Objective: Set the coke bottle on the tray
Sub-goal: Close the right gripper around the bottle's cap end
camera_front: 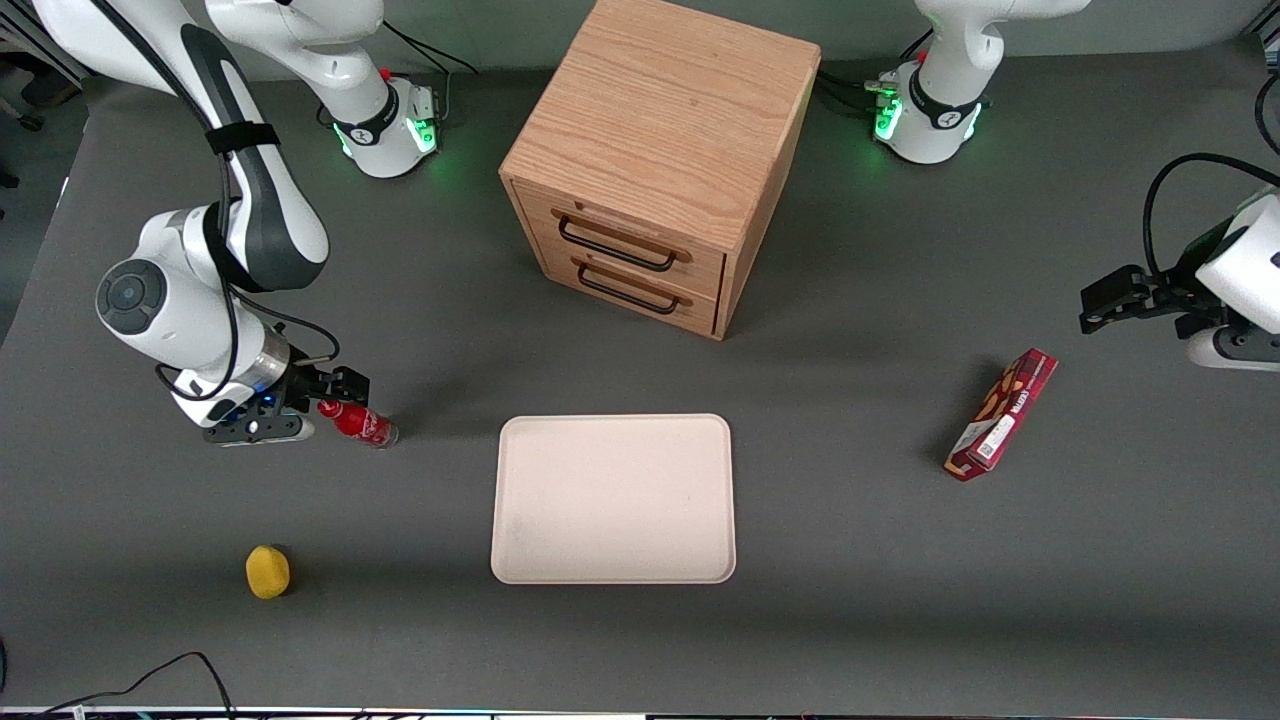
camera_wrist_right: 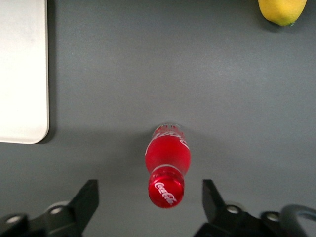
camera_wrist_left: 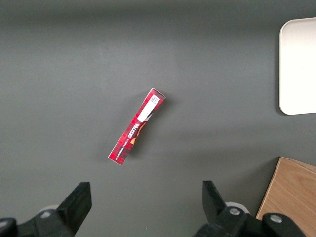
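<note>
My gripper picks up the coke bottle by its red cap [camera_front: 330,409] next, to place the bottle on the tray [camera_front: 613,498].
The coke bottle [camera_front: 358,422] stands upright on the grey table, toward the working arm's end from the tray [camera_front: 613,498]. It is small and red, with a red cap [camera_wrist_right: 166,192] carrying white script. My gripper [camera_front: 330,393] hovers open just above it. In the right wrist view the gripper [camera_wrist_right: 150,202] shows its two dark fingers [camera_wrist_right: 88,198] spread wide on either side of the cap, touching nothing. The cream tray [camera_wrist_right: 22,69] lies flat with nothing on it.
A yellow lemon [camera_front: 267,571] lies nearer the front camera than the bottle. A wooden drawer cabinet [camera_front: 660,150] stands farther back from the tray. A red snack box [camera_front: 1002,414] lies toward the parked arm's end.
</note>
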